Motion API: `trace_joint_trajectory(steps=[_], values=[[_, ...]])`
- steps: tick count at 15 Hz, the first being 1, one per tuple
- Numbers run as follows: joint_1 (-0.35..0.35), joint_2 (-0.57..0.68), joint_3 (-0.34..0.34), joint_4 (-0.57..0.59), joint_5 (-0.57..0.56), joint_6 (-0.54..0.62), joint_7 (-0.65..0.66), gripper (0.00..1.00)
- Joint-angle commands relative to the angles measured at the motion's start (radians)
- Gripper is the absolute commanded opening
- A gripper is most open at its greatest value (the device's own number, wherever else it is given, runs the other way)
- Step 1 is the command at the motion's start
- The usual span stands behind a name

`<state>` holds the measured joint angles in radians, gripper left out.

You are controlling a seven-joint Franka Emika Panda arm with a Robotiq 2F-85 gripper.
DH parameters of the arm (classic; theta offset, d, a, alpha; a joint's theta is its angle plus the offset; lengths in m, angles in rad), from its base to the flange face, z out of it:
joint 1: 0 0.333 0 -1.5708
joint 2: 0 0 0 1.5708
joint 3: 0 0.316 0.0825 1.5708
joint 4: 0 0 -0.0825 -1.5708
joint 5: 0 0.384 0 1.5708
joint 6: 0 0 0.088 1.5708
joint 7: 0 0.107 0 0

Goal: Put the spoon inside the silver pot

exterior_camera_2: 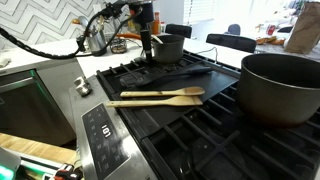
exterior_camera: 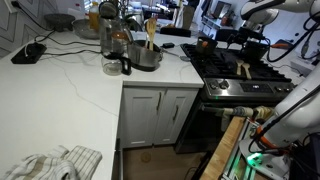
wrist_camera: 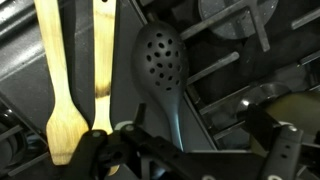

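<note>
The black slotted spoon's far end needs to be free to go into the silver pot (exterior_camera: 146, 57). My gripper will grab the spoon's handle near its slotted head.
Two light wooden utensils lie side by side on the black stove grate in an exterior view (exterior_camera_2: 155, 97) and also show on the stove in an exterior view (exterior_camera: 243, 70). In the wrist view the wooden spoon (wrist_camera: 60, 90) runs down the left, its flat head low, with a second wooden utensil (wrist_camera: 103, 60) beside it. My gripper (wrist_camera: 190, 150) is open above the stove, its fingers either side of a black slotted spoon's handle, holding nothing. The silver pot (exterior_camera: 146, 57) stands on the white counter left of the stove, with a wooden utensil upright in it; it also shows behind the stove (exterior_camera_2: 168, 47).
A black slotted spoon (wrist_camera: 160, 60) lies right of the wooden utensils, also seen in an exterior view (exterior_camera_2: 185, 72). A large dark pot (exterior_camera_2: 280, 85) sits on a back burner. A glass jug (exterior_camera: 113, 40) stands by the silver pot.
</note>
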<state>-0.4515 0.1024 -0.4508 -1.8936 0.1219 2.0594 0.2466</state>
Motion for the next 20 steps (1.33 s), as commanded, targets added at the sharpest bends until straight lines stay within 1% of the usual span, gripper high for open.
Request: trace_joint_trajectory(steps=[1,6,9,11,12,14,20], values=[[-0.04,0.144,-0.007,0.101,0.071,0.017,-0.051,1.0],[-0.098,0.273,0.012,0.199,0.122,0.01,-0.11,1.0],[-0.131,0.33,0.027,0.248,0.149,0.005,-0.142,1.0],[-0.151,0.362,0.043,0.28,0.163,0.003,-0.157,0.83],[-0.159,0.372,0.049,0.288,0.166,0.004,-0.16,0.68],[-0.173,0.393,0.066,0.312,0.169,-0.005,-0.166,0.49],[-0.18,0.399,0.099,0.329,0.149,-0.009,-0.173,0.04]])
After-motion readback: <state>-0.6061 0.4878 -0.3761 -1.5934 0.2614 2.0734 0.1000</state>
